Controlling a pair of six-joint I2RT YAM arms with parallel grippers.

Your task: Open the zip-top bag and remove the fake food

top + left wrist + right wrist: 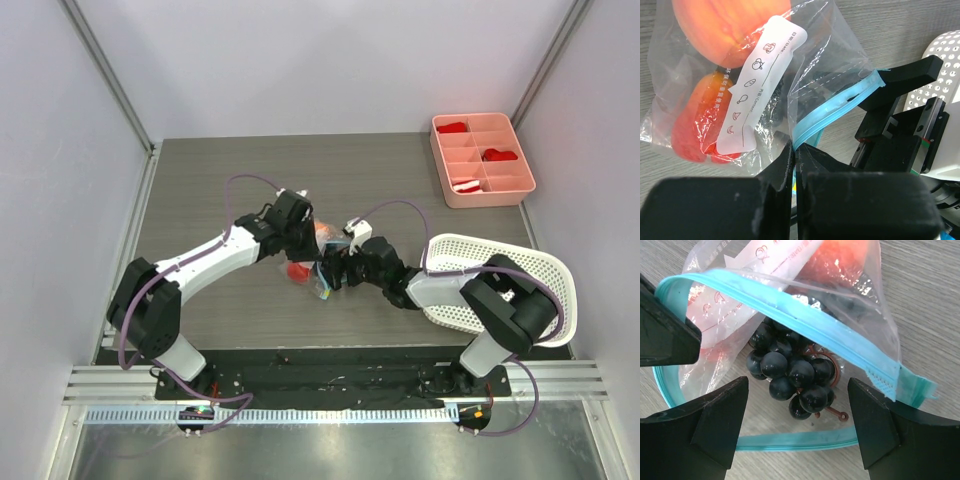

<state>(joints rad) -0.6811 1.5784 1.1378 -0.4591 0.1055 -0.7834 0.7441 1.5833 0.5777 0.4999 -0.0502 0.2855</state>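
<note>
My right gripper grips the cluster's end nearest the bag's opening [807, 394] next, to remove the black berry cluster [790, 372] from the bag.
The zip-top bag [805, 60] lies on the table between both grippers, its teal zip strip [790, 310] parted into an open mouth. My left gripper [795, 149] is shut on one side of the strip; in the top view it [303, 240] sits just left of the bag [312, 272]. My right gripper [797, 405] is open at the mouth, its fingers either side of the black berry cluster [790, 372], not touching it. The orange-peach fruit [730, 25] and the red piece [690, 130] sit deeper in the bag, behind a white label [762, 85].
A white perforated basket [520, 285] stands under the right arm at the right. A pink divided tray [483, 158] with red-and-white bits is at the back right. The right gripper's black finger [910, 75] shows close by the strip's end in the left wrist view.
</note>
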